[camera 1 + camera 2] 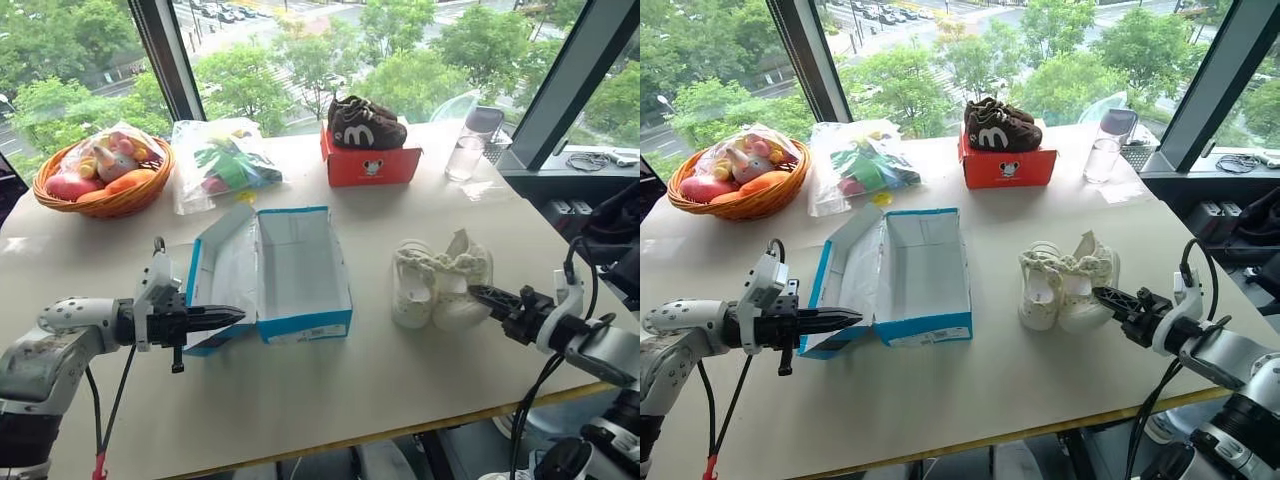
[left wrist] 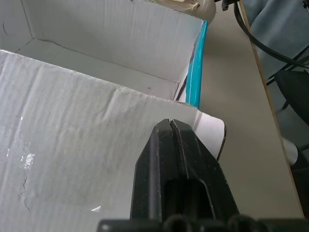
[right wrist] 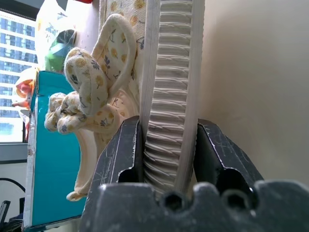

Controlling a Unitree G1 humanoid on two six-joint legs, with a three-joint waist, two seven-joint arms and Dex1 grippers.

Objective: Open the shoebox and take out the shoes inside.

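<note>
My right gripper is ready to open, because the cream-white shoe's lower edge (image 1: 458, 322) stands on the tabletop close beside its pair. The shoe would stand there.
The blue shoebox (image 1: 300, 270) lies open on the middle of the table, its white inside bare and its lid (image 1: 225, 275) folded out to the left. My left gripper (image 1: 238, 315) is shut, pointing right over the lid's near corner; the wrist view has its fingers (image 2: 170, 123) together above the white lid. Two cream-white shoes (image 1: 440, 280) sit side by side on the table to the right of the box. My right gripper (image 1: 480, 293) is shut on the ribbed sole of the right-hand shoe (image 3: 169, 72), which stands upright on the table.
At the back stand a red-orange box (image 1: 370, 165) with dark brown shoes on top, a plastic bag of toys (image 1: 220, 160), a wicker basket (image 1: 100, 190) and a lidded glass (image 1: 467, 150). The table's front edge (image 1: 400, 430) runs close below both arms.
</note>
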